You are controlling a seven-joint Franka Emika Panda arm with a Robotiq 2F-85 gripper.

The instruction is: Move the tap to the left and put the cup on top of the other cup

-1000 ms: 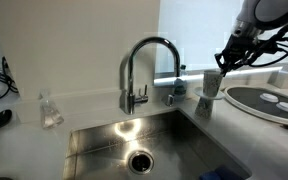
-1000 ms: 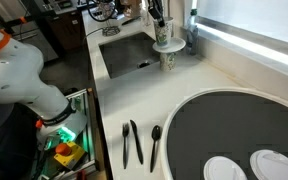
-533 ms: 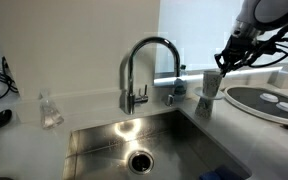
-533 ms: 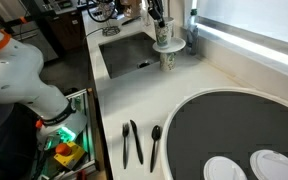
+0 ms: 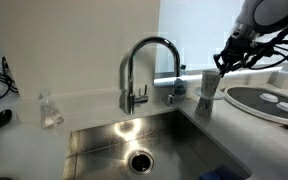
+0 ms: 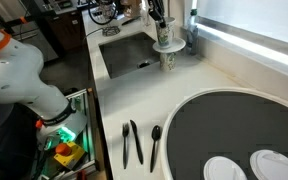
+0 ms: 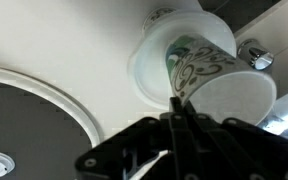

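The grey cup's base is on the other cup's flat top, within its edge. I will open my gripper, as the grey cup would stand if released.
The chrome gooseneck tap (image 5: pixel 144 66) stands behind the sink, its spout arching toward the right side. The small grey cup (image 5: pixel 212 82) sits on, or just over, the wide flat top of the pale other cup (image 5: pixel 205 103) on the counter right of the sink. My gripper (image 5: pixel 220 68) comes down from above, shut on the grey cup's rim. In the wrist view the fingers (image 7: pixel 174 100) pinch the wall of the cup (image 7: pixel 209 75) over the pale round top (image 7: pixel 149 65). The stack (image 6: pixel 166 52) also shows in an exterior view, under the gripper (image 6: pixel 160 30).
A large round white-rimmed plate (image 5: pixel 269 100) (image 6: pixel 234 130) holding small white dishes lies right beside the cups. The steel sink (image 5: pixel 144 140) is to their other side. A small clear glass item (image 5: pixel 50 110) stands beyond the tap. Dark utensils (image 6: pixel 134 142) lie on the counter.
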